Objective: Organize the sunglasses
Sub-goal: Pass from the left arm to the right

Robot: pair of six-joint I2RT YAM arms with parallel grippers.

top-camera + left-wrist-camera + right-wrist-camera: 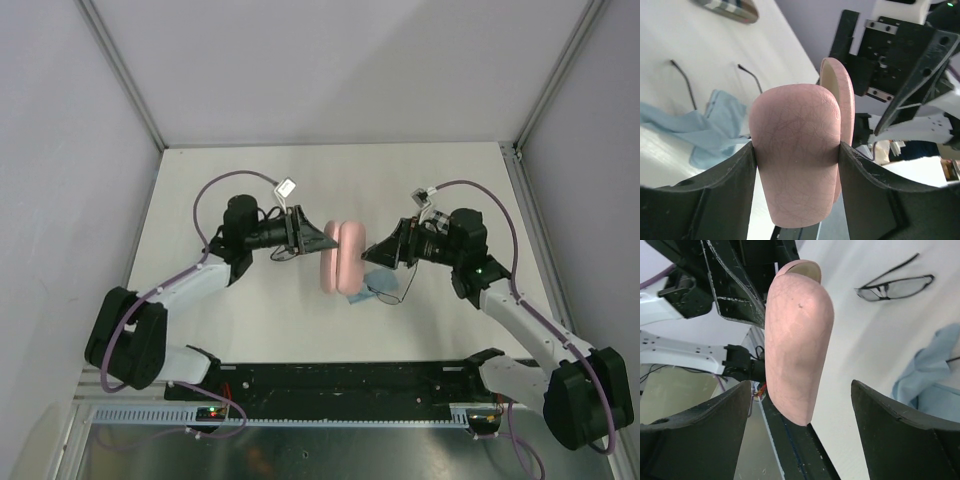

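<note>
My right gripper needs to move up about 6 cm and about 4 cm to the left, toward the side of the pink case (340, 256), before it closes on the case, because my fingers stop short of it in the top view.
A pink hard case (340, 256) stands on end over the table middle, its lid slightly ajar with a cream lining (832, 75). My left gripper (797, 145) is shut on the case's body. My right gripper (801, 385) is open, its fingers stopping just short of the case (797, 340) without touching it. A black-rimmed pair of eyeglasses (895, 287) lies flat on the table. Two dark wire temple arms (682, 82) stick out from under a light blue cloth (700, 125); part of that pair's lens rim shows beside the cloth.
The light blue cloth (378, 290) lies just right of the pink case, below my right gripper (372, 252). The end of a checkered case (730, 7) shows in the left wrist view. The black rail (340, 380) runs along the near table edge.
</note>
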